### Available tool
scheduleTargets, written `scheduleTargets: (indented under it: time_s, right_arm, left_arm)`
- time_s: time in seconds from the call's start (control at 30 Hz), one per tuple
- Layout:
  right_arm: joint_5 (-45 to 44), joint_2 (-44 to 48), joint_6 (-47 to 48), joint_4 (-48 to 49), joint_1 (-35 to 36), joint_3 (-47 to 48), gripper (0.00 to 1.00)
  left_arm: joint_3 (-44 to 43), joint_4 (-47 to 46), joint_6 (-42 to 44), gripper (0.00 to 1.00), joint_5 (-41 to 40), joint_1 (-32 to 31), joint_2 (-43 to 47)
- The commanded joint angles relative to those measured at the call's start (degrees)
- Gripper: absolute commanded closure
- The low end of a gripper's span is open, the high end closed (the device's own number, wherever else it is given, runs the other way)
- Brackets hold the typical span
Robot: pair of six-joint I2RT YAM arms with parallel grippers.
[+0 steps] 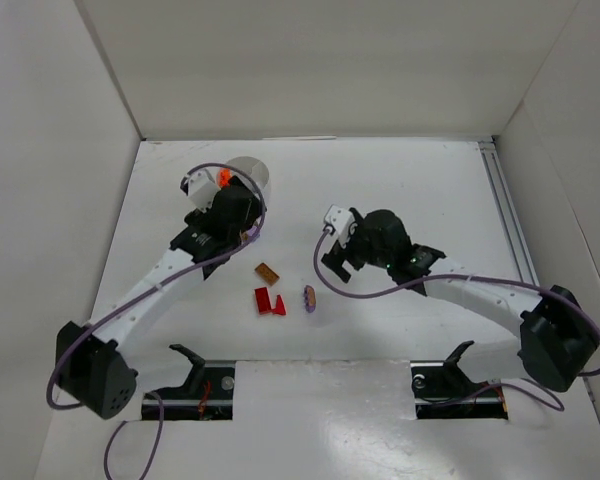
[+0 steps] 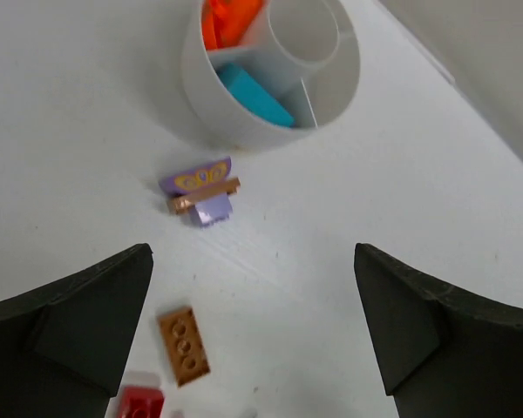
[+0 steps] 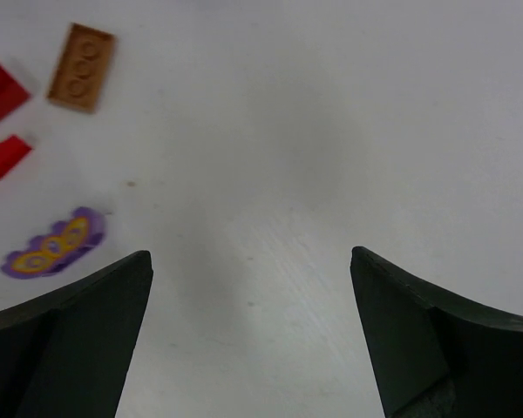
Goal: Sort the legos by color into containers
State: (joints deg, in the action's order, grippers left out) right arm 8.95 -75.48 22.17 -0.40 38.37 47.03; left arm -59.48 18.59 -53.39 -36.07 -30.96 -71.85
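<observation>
The purple mask-printed piece has to enter a section of the dish (image 1: 255, 172) with its ends free. My right gripper will grab the piece by its middle (image 1: 309, 298), which leaves those ends free.
The white round dish (image 2: 244, 131) holds orange pieces (image 2: 231, 19) in one compartment and a teal piece (image 2: 254, 96) in another; its central well looks empty. In the top view the dish (image 1: 255, 172) is partly hidden by my left arm. A purple piece with a brown plate on it (image 2: 205, 193) lies just before the dish. A brown-orange plate (image 1: 267, 271), red pieces (image 1: 267, 300) and a purple mask-printed piece (image 1: 309, 297) lie loose mid-table. My left gripper (image 2: 251, 261) is open and empty above the table. My right gripper (image 3: 249, 257) is open and empty, right of the mask piece (image 3: 54, 244).
White walls enclose the table on three sides. A metal rail (image 1: 505, 215) runs along the right edge. Two black hooked stands (image 1: 190, 360) (image 1: 458, 355) sit at the near edge by the arm bases. Purple cables loop off both arms.
</observation>
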Motion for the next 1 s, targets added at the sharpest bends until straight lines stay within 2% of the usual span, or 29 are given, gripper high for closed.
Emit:
scheduleTargets:
  time_s: [0.0, 0.03, 0.07, 0.1, 0.2, 0.27, 0.4, 0.6, 0.77, 0.9, 0.97]
  right_arm:
    - [-7.2, 0.7, -8.5, 0.2, 5.9, -1.5, 0.00]
    - [-8.5, 0.7, -10.5, 1.2, 9.2, -2.5, 0.00]
    - [-9.7, 0.7, -14.2, 1.8, 10.7, -3.0, 0.02]
    - [-13.8, 0.7, -17.0, 1.8, 12.2, -3.9, 0.03]
    - [-18.2, 0.1, -26.5, 3.7, 16.9, -5.6, 0.06]
    - [-22.2, -1.4, -33.4, 3.7, 20.0, -5.6, 0.09]
    - [-25.9, -5.9, -41.2, 4.2, 24.1, -4.9, 0.13]
    - [-27.1, -14.3, -45.5, 4.2, 26.4, -1.5, 0.15]
    - [-29.1, -17.9, -46.3, 4.2, 26.4, 1.0, 0.23]
    - [-29.1, -19.0, -46.3, 4.2, 26.4, 1.6, 0.39]
    - [-29.1, -19.5, -45.6, 4.2, 26.4, 2.2, 0.61]
  left_arm:
    - [8.3, -2.8, 7.2, 0.00, 16.1, -0.6, 6.3]
    - [10.3, -2.8, 7.2, 0.00, 17.6, -0.6, 8.0]
    - [14.4, -3.5, 6.1, 0.00, 18.4, -0.6, 11.6]
    - [16.4, -4.4, 5.4, 0.00, 19.5, -0.6, 13.4]
    - [21.5, -5.0, 4.8, 0.00, 20.8, -0.6, 19.5]
    - [23.1, -4.3, 4.2, 0.00, 21.3, -0.6, 23.4]
    - [25.5, -3.0, 3.1, 0.00, 21.8, -0.6, 28.8]
    - [28.4, -1.4, 2.3, 0.00, 21.3, -0.6, 34.2]
    - [29.6, 0.7, 0.5, 0.00, 20.8, -0.6, 37.1]
    - [30.8, 1.2, -1.0, 0.00, 20.3, -0.6, 39.9]
    - [31.4, 1.2, -2.1, 0.00, 20.3, -0.6, 40.5]
